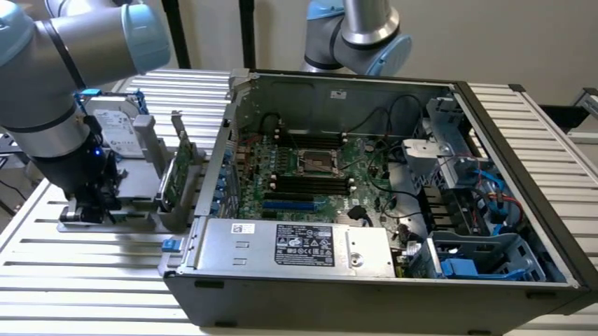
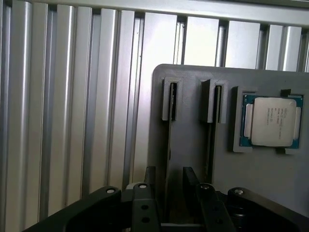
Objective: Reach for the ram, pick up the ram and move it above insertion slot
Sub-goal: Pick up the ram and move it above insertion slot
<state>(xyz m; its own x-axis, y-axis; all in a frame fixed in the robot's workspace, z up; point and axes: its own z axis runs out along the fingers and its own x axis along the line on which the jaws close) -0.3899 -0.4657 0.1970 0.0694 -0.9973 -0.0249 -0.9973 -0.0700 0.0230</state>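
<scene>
I will next grab the ram across its exposed middle [image 2: 167, 189], where my fingers have room, while a slotted post wraps around the end of the ram [image 2: 168, 145].
In the wrist view the ram [image 2: 168, 145] stands on edge in a slotted post of the grey holder plate [image 2: 193, 82], seen as a thin dark line. My gripper [image 2: 169, 187] is open, with one dark finger [image 2: 150, 183] on each side of the ram's near end and a gap left on both sides. A second thin stick [image 2: 211, 140] stands in the neighbouring slot. In the exterior view the gripper [image 1: 89, 208] is low over the holder at that view's left, beside the open computer case. The motherboard's long black slots [image 1: 309, 185] lie inside the case.
A processor chip [image 2: 272, 121] sits in a pocket of the holder. A silver hard drive [image 1: 117, 129] and a taller green expansion card [image 1: 182, 171] stand upright near the arm. The case wall [image 1: 223, 154] rises between holder and motherboard. A second arm [image 1: 360, 31] stands behind.
</scene>
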